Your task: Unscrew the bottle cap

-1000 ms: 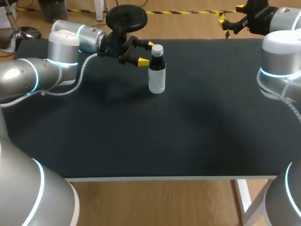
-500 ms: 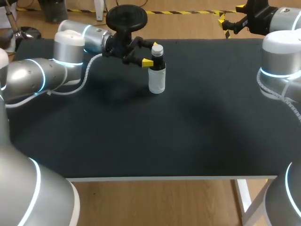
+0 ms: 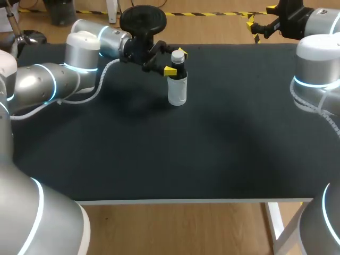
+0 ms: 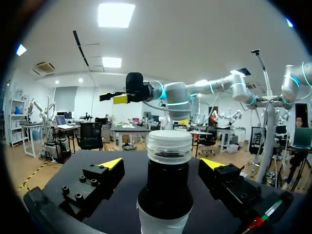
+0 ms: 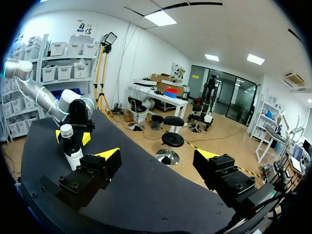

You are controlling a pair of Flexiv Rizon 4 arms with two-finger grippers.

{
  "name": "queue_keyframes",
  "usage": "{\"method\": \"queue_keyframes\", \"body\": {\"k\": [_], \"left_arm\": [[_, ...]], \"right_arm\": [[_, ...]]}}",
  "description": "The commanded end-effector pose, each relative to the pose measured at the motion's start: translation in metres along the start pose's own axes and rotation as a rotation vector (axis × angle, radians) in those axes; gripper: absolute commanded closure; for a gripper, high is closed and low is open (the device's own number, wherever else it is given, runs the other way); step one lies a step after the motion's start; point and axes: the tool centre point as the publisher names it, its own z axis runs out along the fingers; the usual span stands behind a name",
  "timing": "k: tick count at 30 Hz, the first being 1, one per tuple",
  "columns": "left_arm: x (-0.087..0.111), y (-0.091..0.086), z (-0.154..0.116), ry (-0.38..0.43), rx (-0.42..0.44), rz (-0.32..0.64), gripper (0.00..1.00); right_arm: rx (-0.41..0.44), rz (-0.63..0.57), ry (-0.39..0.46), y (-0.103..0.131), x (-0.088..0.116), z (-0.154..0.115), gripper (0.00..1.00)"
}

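My left gripper grabs the bottle by its dark neck (image 3: 179, 68) next, leaving the bottle's white cap (image 3: 177, 56) free to unscrew.
A small bottle (image 3: 177, 79) with a dark upper part, a white lower part and a white cap (image 3: 178, 54) stands upright at the back middle of the black table (image 3: 212, 138). My left gripper (image 3: 175, 61) is open around the bottle's neck, a yellow-tipped finger on either side, not touching it. In the left wrist view the cap (image 4: 169, 146) and dark neck (image 4: 165, 187) stand between the open fingers (image 4: 111, 164). My right gripper (image 3: 261, 22) is held open high above the table's far right corner; its wrist view shows the bottle (image 5: 71, 144) far ahead, beside the left gripper (image 5: 71, 135).
A black round stool (image 3: 142, 19) stands just behind the table's far edge, close to the left gripper. The rest of the black tabletop bears nothing else.
My left gripper has moved right, from beside the bottle to around its neck, staying open. The bottle and the right arm have not moved.
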Motion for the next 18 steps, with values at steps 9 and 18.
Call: {"method": "queue_keyframes", "body": {"k": [9, 18], "left_arm": [[-0.0079, 0.0027, 0.0002, 0.123, -0.003, -0.001, 0.48], [-0.0067, 0.0018, -0.0004, 0.126, -0.006, 0.008, 1.0]], "right_arm": [[0.0, 0.0, 0.001, -0.0001, -0.0003, 0.0001, 0.0], [0.0, 0.0, 0.001, -0.0001, -0.0003, 0.0001, 0.0]]}}
